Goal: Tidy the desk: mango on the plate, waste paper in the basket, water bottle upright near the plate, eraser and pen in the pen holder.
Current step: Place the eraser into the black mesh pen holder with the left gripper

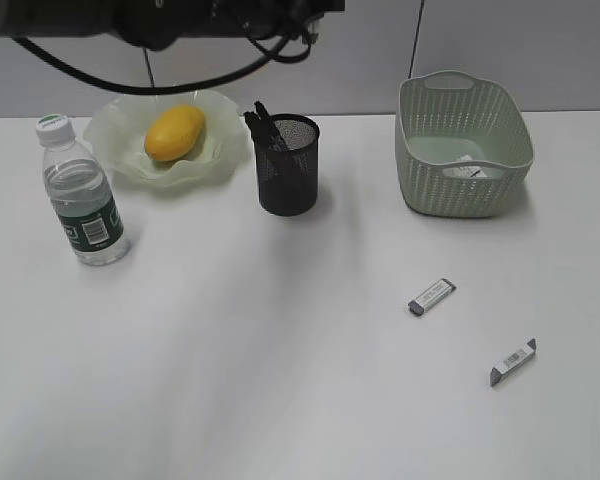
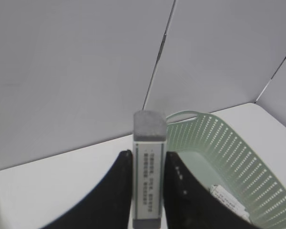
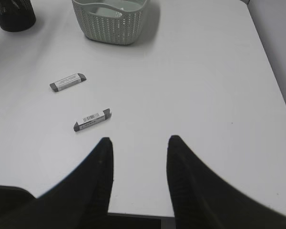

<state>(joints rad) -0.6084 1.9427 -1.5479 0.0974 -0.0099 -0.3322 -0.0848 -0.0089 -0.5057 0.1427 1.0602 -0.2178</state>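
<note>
The eraser's lower end is above the pen holder's rim, so the eraser comes down into the holder with my left gripper, before its release.
My left gripper (image 2: 148, 155) is shut on a grey-and-white eraser (image 2: 149, 143), held upright in the air; its fingers do not show in the exterior view. Two more erasers (image 1: 431, 297) (image 1: 513, 362) lie flat at the front right. My right gripper (image 3: 139, 140) hangs open and empty above the table's near edge, the nearer eraser (image 3: 92, 119) ahead on its left. The mango (image 1: 174, 132) rests on the plate (image 1: 110, 125). The water bottle (image 1: 82, 195) stands upright beside the plate. Dark pens (image 1: 263, 125) stick out of the pen holder (image 1: 288, 165). Waste paper (image 1: 470, 170) lies in the basket (image 1: 460, 190).
The left arm (image 1: 180, 20) and its cable cross the top of the exterior view, above the plate and pen holder. Grey wall panels close off the back. The table's front edge (image 3: 133, 215) runs just under the right gripper.
</note>
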